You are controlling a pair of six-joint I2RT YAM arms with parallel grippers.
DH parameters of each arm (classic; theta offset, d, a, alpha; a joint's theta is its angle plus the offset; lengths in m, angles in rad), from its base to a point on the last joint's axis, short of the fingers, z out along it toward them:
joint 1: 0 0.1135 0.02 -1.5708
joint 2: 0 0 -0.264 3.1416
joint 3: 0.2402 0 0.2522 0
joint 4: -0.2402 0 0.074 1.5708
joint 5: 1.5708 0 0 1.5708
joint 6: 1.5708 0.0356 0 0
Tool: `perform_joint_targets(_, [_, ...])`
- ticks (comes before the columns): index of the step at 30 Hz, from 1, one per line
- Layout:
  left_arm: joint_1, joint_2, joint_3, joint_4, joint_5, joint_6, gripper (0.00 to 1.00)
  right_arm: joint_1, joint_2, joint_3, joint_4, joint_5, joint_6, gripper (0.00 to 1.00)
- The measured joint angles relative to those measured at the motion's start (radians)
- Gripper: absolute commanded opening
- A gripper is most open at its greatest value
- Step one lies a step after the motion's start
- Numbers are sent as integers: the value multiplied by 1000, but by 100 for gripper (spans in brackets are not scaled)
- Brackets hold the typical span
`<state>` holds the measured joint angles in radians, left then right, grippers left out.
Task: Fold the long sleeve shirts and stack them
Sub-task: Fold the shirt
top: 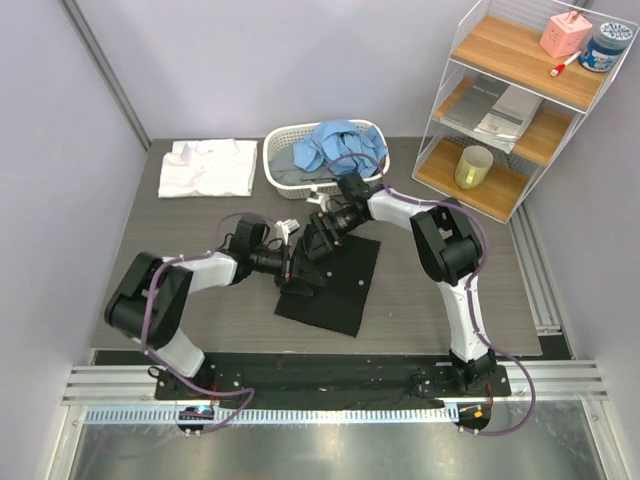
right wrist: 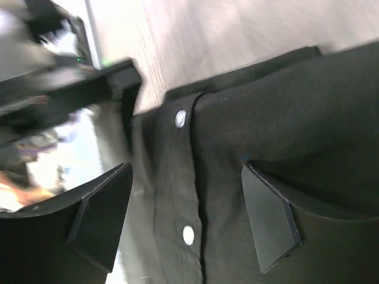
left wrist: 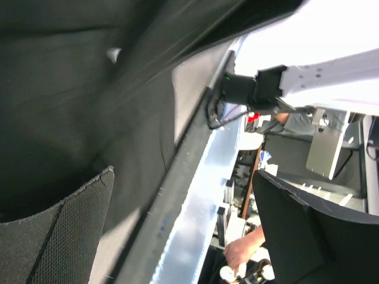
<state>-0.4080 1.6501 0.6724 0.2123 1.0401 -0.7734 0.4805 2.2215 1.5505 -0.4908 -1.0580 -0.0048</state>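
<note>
I should pinch the black shirt at its folded side edge (top: 297,283) (left wrist: 137,168) with my left gripper next and catch the end of the shirt's placket along with it. Then I can turn the shirt for folding.
A large black shirt (top: 335,285) lies folded mid-table, its upper left part lifted in a ridge where both grippers meet. My right gripper (top: 318,240) hangs over that part, and in the right wrist view it (right wrist: 186,171) is open, straddling the black shirt's (right wrist: 278,118) placket with its white buttons (right wrist: 188,235). My left gripper (top: 290,262) is at the shirt's left edge. It (left wrist: 183,174) is open with nothing between its fingers, and black cloth (left wrist: 71,89) fills the view beside it. A folded white shirt (top: 208,167) lies at the back left. A light blue shirt (top: 335,145) sits crumpled in the basket.
The white slatted basket (top: 278,160) stands at the back centre, just behind the right arm. A wire shelf (top: 520,110) at the right holds a yellow cup (top: 473,167) and small items. A metal rail (top: 330,415) runs along the near edge.
</note>
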Motion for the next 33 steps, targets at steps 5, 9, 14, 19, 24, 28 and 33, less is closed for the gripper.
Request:
perform_joint_targets(5, [76,-209,43,-259,-33,95,100,120,-25,51,-92,124,-184,79])
perform_joint_targets(9, [177,-328,100,-428,-95,182,100,105,-97,40,-147,187,-231,79])
perform_joint_targets(14, [240,-362,70,-500,-129,251,97,39,-252,-12,-170,216,-224,71])
perform_joint_targets(19, [277,-237,74,-524,-124,339,77,42,-369,-142,-165,220,-178,68])
perform_joint_targets(24, [291,-26,130,-547,-112,424,71,55,-348,-288,-181,237,-151,67])
perform_joint_targets(28, [293,72,137,-546,-114,452,74,54,-301,-323,-186,245,-137,66])
perform_joint_targets(33, [293,117,150,-527,-69,441,73,49,-271,-319,-180,232,-115,65])
